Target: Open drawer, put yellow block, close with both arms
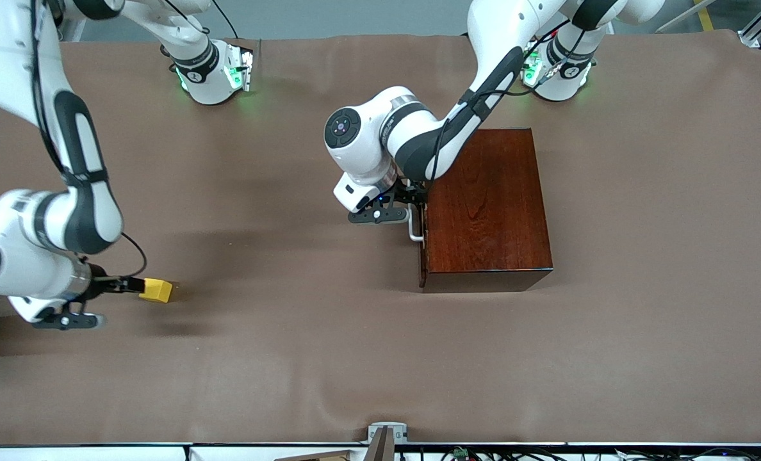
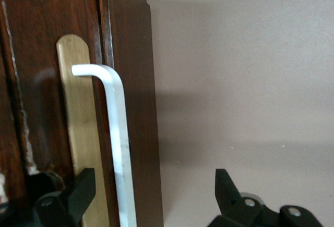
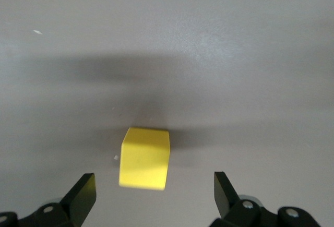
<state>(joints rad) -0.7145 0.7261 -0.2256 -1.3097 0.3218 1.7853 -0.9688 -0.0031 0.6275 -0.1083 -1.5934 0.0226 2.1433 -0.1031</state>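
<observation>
Next, my right gripper picks up the yellow block (image 1: pixel 156 290) by two opposite sides for the drawer (image 1: pixel 422 246).
The reddish-brown wooden box (image 1: pixel 489 205) stands mid-table with its drawer (image 2: pixel 47 55) pushed in. The drawer's white bar handle (image 1: pixel 414 230) (image 2: pixel 117 133) faces the right arm's end. My left gripper (image 1: pixel 416 195) (image 2: pixel 154 177) is open at that front, and the handle and the box's edge lie between its fingers without being touched. The yellow block (image 1: pixel 156 290) (image 3: pixel 144 158) rests on the table toward the right arm's end. My right gripper (image 1: pixel 130 285) (image 3: pixel 154 182) is open above it, and the block lies below the gap between its fingertips.
A brown cloth covers the whole table (image 1: pixel 329 358). The two arm bases (image 1: pixel 214 77) (image 1: pixel 560 70) glow green along the edge farthest from the front camera. A small mount (image 1: pixel 387 432) sits at the edge nearest to it.
</observation>
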